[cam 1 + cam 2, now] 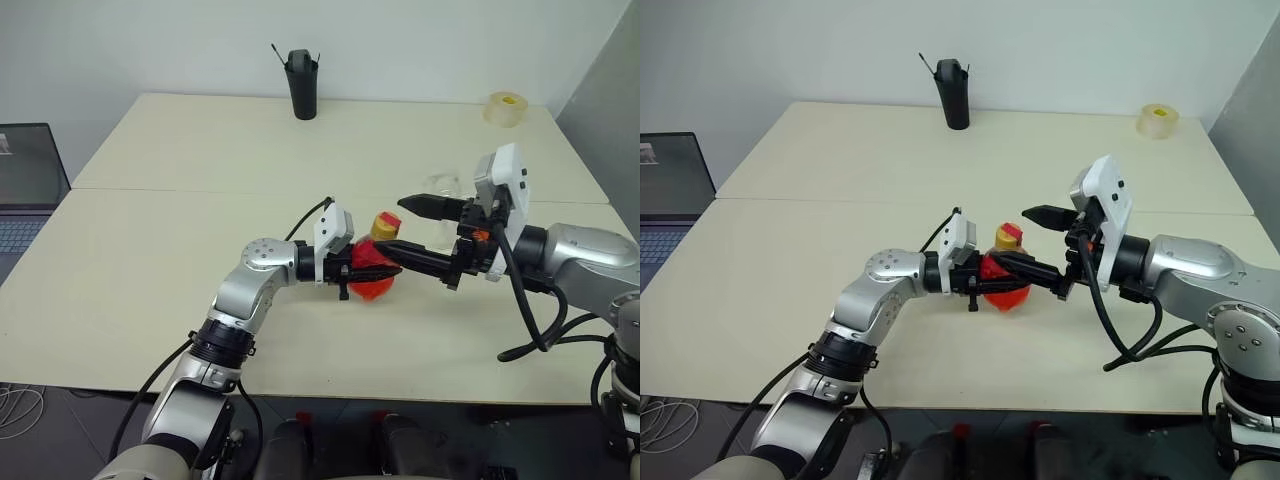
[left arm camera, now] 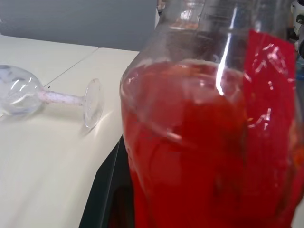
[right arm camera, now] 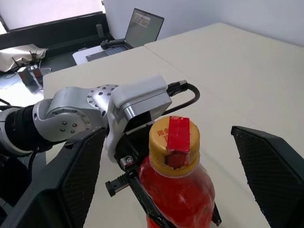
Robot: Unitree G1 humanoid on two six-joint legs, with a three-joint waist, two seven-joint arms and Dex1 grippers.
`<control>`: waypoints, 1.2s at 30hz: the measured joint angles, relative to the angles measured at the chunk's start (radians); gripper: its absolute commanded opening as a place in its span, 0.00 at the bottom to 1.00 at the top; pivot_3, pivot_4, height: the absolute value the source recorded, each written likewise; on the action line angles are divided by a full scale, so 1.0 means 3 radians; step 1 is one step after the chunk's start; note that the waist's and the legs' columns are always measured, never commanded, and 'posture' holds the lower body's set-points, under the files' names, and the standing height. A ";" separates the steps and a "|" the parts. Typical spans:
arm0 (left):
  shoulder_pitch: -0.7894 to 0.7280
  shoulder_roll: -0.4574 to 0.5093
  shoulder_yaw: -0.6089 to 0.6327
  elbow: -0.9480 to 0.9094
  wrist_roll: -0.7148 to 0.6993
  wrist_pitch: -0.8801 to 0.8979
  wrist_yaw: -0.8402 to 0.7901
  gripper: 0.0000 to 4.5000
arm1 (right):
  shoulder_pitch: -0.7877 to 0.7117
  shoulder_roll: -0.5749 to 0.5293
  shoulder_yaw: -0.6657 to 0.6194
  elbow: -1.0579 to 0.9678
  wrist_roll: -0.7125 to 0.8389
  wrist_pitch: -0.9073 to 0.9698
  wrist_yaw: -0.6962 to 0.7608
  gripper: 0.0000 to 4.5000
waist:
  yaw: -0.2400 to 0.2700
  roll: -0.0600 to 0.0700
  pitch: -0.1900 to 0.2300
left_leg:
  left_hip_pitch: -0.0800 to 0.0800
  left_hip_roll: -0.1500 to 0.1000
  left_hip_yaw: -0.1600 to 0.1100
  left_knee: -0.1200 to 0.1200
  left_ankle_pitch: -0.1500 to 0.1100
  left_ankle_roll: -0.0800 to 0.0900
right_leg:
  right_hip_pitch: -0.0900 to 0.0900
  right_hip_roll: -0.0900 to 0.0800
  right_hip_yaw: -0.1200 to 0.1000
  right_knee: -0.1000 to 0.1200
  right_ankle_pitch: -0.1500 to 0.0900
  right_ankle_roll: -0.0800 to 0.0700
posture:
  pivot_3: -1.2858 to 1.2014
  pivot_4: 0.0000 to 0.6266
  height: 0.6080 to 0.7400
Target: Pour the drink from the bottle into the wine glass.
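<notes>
My right gripper should close and would hold the yellow cap now: its fingers are beside the cap above the red bottle [image 3: 183, 197] in the right wrist view.
The bottle [image 1: 376, 272], small and clear, stands upright at the table's middle with the bright red drink [image 2: 190, 156] in it. A yellow cap [image 3: 173, 138] with a strip of red tape sits on its neck. My left gripper [image 1: 362, 266] is shut on the bottle's body from the left. My right gripper [image 1: 408, 231] is open, level with the cap; its black fingers [image 3: 71, 183] stand one on each side of the cap, apart from it. The wine glass [image 2: 21, 95] lies on its side on the table, beyond the right gripper [image 1: 443, 185].
A tall black cup [image 1: 303, 85] stands at the table's far edge. A roll of tape [image 1: 506, 108] lies at the far right corner. An open laptop [image 1: 25, 190] sits on a lower surface to the left.
</notes>
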 measured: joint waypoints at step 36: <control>-0.0054 -0.0056 -0.0058 -0.0204 -0.0120 0.0016 0.0014 0.29 | 0.0160 0.0049 -0.0425 0.0211 0.0564 -0.0019 0.0036 0.27 | -0.0002 0.0000 0.0000 | 0.0000 0.0000 0.0001 0.0000 0.0000 0.0000 | 0.0000 0.0000 0.0000 0.0000 0.0000 0.0000 | 0.52 0.24 1.00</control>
